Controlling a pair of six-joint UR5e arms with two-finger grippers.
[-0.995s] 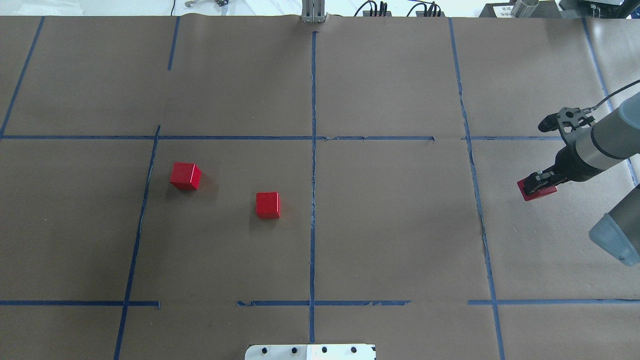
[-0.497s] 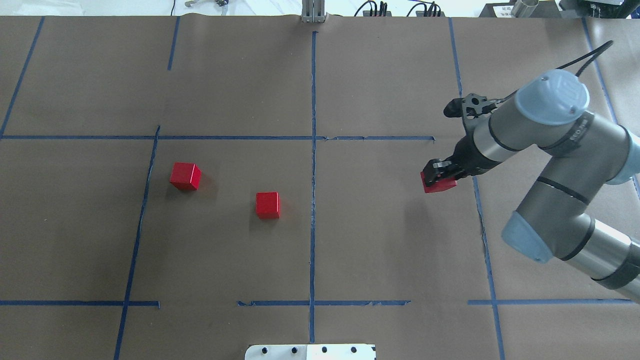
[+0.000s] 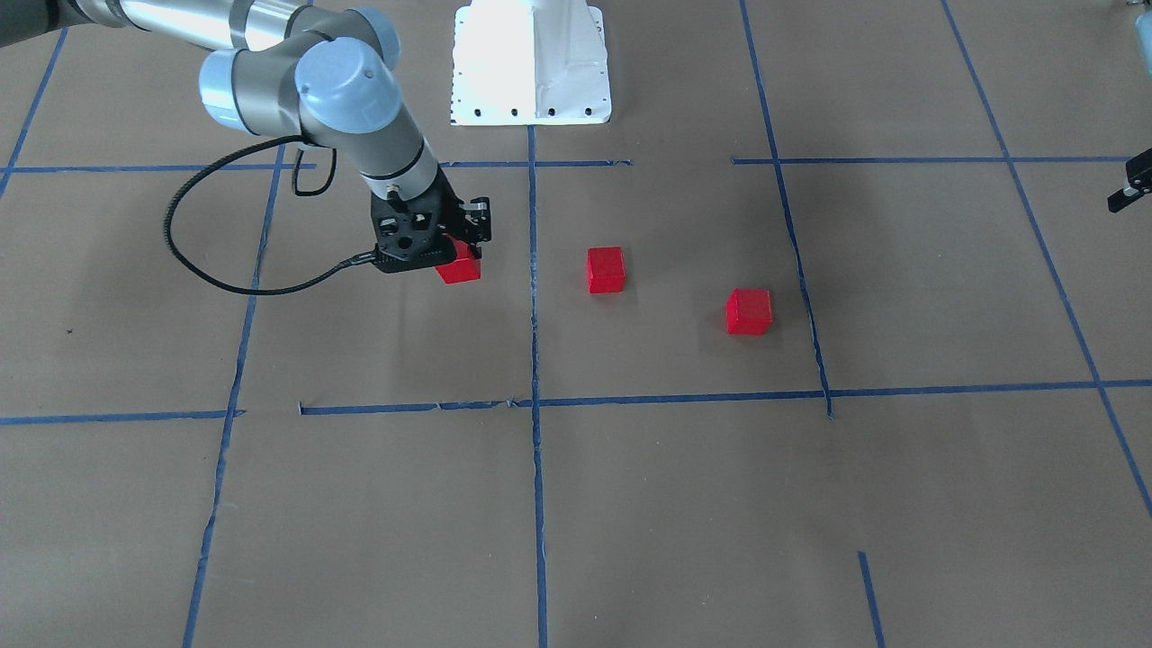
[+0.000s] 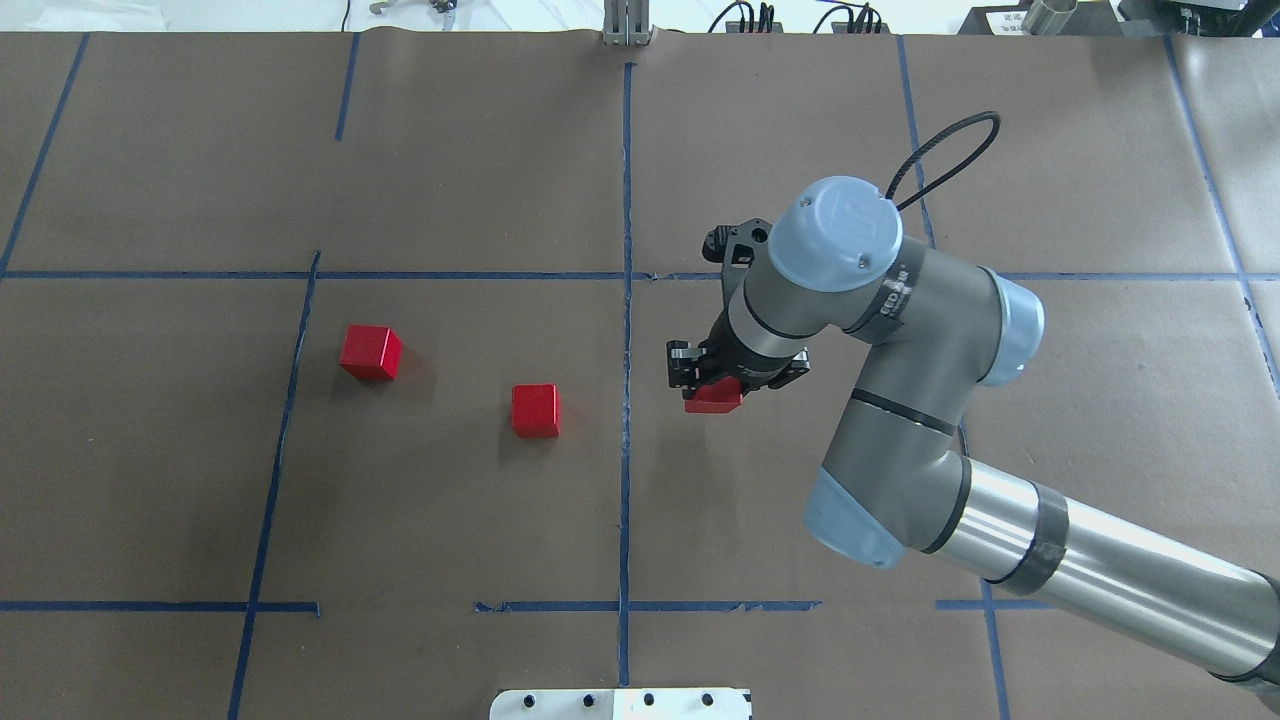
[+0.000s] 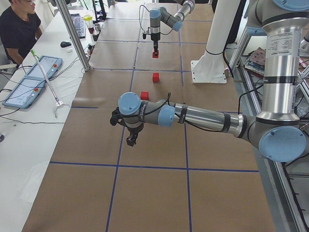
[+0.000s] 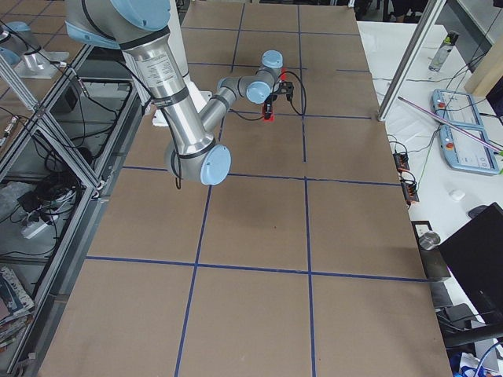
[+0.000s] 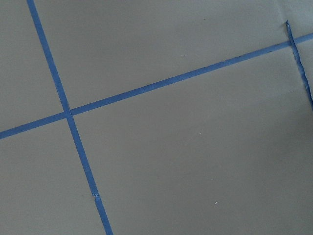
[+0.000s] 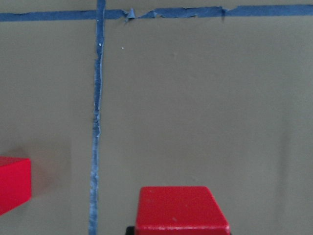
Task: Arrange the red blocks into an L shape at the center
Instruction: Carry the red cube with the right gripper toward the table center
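Note:
Brown paper still lies between the block's lower edge (image 3: 462,282) and the centre tape line (image 3: 534,250), so it's too early to let go. My right gripper should first carry the block about 11 cm across to that line, and keep hold of it until it rests there.
My right gripper (image 4: 715,385) is shut on a red block (image 4: 712,400) and holds it just right of the centre tape line; the block also fills the bottom of the right wrist view (image 8: 181,210). A second red block (image 4: 536,410) lies just left of that line and shows at the wrist view's left edge (image 8: 12,183). A third red block (image 4: 370,352) lies further left. My left gripper (image 5: 130,140) hangs over bare paper far to the left. Only its tip shows in the front view (image 3: 1132,191), and I cannot tell whether it is open.
Brown paper with a blue tape grid (image 4: 626,300) covers the table. The white robot base plate (image 3: 531,63) sits at the near middle edge. An operator (image 5: 19,29) and control pendants (image 5: 29,79) are beyond the far edge.
My right arm has swept left from the table's right edge to just right of the centre line, with the red block in it. The two other blocks have not moved.

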